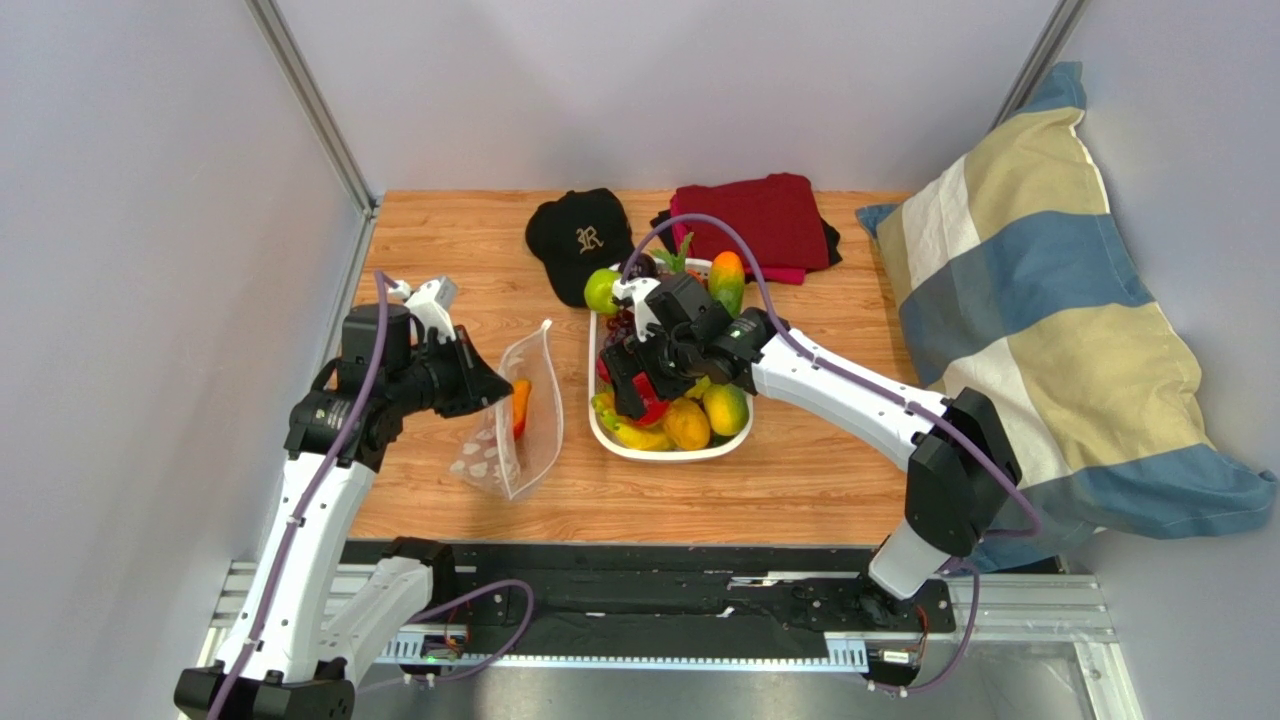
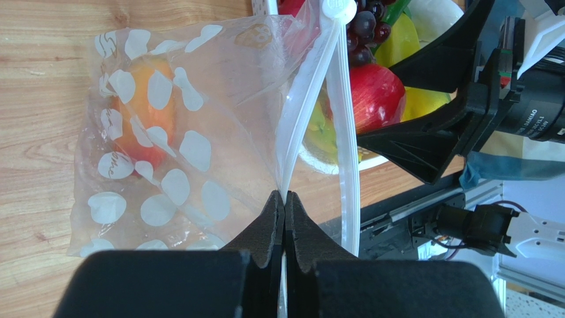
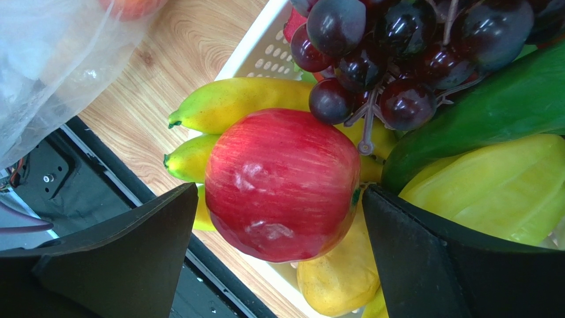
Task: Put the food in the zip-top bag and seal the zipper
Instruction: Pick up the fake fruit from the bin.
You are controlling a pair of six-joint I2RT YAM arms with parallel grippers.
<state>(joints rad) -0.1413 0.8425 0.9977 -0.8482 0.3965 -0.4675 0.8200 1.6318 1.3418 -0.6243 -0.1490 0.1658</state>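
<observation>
My right gripper should close on the red apple, because the wide middle of the apple is between my right gripper's fingers.
The dotted zip-top bag [image 1: 519, 428] stands open left of the white tray [image 1: 661, 447]. An orange-red food piece [image 1: 520, 405] lies inside it, also in the left wrist view [image 2: 142, 112]. My left gripper [image 1: 489, 393] is shut on one side of the bag's mouth [image 2: 284, 199]; the other zipper strip [image 2: 346, 132] hangs apart. My right gripper [image 1: 639, 387] is open over the tray. Its fingers [image 3: 132, 252] stand on either side of a red apple [image 3: 282, 182]. The apple rests on yellow pieces, below the dark grape bunch [image 3: 391, 46].
The tray holds several more fruits, among them a green piece [image 1: 601, 288] and an orange one [image 1: 727, 278]. A black cap [image 1: 579, 237] and a dark red cloth [image 1: 759, 218] lie at the back. A striped pillow [image 1: 1037, 330] fills the right side.
</observation>
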